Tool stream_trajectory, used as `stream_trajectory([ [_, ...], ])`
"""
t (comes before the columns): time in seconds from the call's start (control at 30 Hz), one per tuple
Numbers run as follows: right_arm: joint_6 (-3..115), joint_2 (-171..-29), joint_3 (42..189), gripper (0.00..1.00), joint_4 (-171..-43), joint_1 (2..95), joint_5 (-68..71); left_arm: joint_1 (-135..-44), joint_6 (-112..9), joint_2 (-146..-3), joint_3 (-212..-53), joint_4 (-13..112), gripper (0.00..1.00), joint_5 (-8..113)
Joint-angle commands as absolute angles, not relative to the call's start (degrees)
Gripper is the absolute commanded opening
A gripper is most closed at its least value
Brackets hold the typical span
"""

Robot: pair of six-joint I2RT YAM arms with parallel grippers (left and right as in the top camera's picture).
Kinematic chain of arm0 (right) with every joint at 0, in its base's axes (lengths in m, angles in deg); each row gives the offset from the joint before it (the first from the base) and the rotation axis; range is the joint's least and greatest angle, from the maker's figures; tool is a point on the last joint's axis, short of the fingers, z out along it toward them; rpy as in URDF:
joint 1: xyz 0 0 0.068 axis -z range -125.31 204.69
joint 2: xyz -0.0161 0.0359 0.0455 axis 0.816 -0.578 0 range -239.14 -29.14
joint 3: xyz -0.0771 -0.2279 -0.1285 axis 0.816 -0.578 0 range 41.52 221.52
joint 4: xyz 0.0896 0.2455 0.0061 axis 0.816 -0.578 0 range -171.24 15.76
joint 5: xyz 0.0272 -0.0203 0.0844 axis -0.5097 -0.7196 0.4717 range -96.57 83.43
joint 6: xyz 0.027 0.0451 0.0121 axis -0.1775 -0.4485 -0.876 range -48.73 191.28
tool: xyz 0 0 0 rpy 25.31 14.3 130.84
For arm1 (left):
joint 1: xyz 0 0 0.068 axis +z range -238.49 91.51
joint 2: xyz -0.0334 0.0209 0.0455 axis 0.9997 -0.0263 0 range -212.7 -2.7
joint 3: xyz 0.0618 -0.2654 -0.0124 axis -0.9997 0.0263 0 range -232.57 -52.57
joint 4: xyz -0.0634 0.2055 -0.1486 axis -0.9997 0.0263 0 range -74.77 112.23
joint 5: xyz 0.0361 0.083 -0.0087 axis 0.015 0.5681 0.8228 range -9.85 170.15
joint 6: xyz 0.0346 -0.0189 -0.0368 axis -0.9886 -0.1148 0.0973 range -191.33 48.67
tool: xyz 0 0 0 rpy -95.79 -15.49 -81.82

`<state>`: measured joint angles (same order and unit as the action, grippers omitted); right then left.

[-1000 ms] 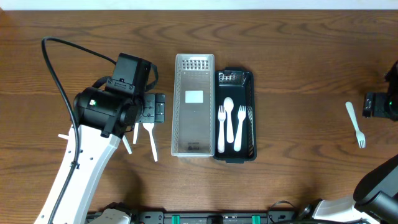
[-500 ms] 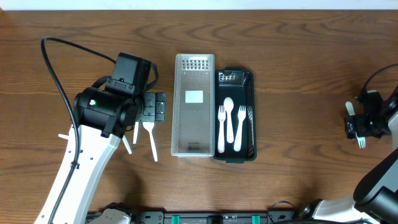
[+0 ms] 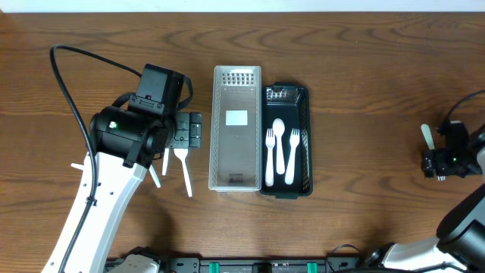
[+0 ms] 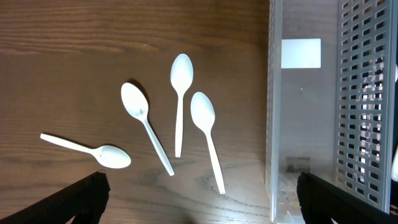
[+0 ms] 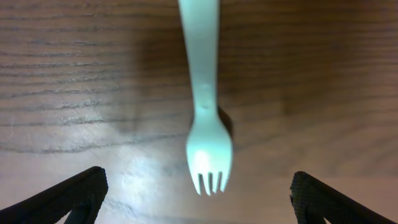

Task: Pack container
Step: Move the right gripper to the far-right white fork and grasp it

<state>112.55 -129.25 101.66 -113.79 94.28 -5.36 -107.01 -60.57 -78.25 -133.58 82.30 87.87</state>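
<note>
My right gripper needs to go lower before it closes on the white fork. It is above the fork, with the fork's teeth near the gripper's fingers, so it would miss the fork if it closed now.
A black container (image 3: pixel 306 140) at the table's middle holds two white forks and a white spoon (image 3: pixel 278 144). A clear perforated tray (image 3: pixel 236 129) stands against its left side, and also shows in the left wrist view (image 4: pixel 305 112). My left gripper (image 3: pixel 176 136) is open above several white spoons (image 4: pixel 179 99) lying on the wood left of the tray; it shows open in its wrist view (image 4: pixel 199 199). My right gripper (image 3: pixel 443 157) is open over a white fork (image 5: pixel 205 99) at the far right. The fork lies flat between the fingers (image 5: pixel 199 193). Its handle end (image 3: pixel 427 135) and the tips of its tines show overhead.
A black cable (image 3: pixel 68 83) loops from the left arm over the left part of the table. The left arm's white link (image 3: pixel 98 212) runs to the front edge. Bare wood lies between the black container and the right gripper.
My right gripper has moved in from the right edge and down over the fork, which it now mostly covers overhead. The left arm and spoons have not moved.
</note>
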Motion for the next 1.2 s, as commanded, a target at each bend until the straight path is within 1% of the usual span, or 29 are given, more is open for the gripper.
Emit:
stream_trajectory([
  [0.0,113.34,-131.46,101.35,0.97,-113.79,94.74,-4.13,-106.77,-59.63,-78.31,-133.62,82.41,0.98,88.35],
  [0.37,113.34,-136.51,101.35,0.98,-113.64,94.77,-2.62,-106.77,-59.63,-78.31,-133.62,82.39,0.98,88.35],
  [0.53,113.34,-137.95,101.35,0.96,-113.66,94.81,-2.62,-106.77,-59.63,-78.31,-133.62,82.39,0.98,88.35],
  [0.57,113.34,-138.02,101.35,0.95,-113.62,94.81,-2.62,-106.77,-59.61,-78.31,-133.62,82.39,0.98,88.35],
  [0.63,113.32,-138.02,101.35,0.88,-113.38,94.81,-2.62,-106.77,-59.63,-78.31,-133.62,82.37,0.98,88.35],
  [0.77,113.32,-138.02,101.35,0.65,-112.85,94.81,-2.62,-106.77,-59.61,-78.31,-133.62,82.35,0.98,88.35],
  [0.8,113.19,-138.02,101.35,0.61,-112.74,94.81,-2.62,-106.77,-59.61,-78.31,-133.62,82.37,0.98,88.38],
  [0.87,113.08,-138.02,101.35,0.57,-112.57,94.81,-2.62,-106.77,-59.61,-78.31,-133.65,82.37,0.98,88.35],
  [1.0,112.42,-138.02,101.35,0.55,-112.22,94.81,-2.62,-106.77,-59.61,-78.31,-133.62,82.37,0.98,88.35],
  [1.17,112.42,-138.02,101.35,0.49,-112.15,94.81,-2.62,-106.77,-59.61,-78.31,-133.62,82.37,0.98,88.35],
])
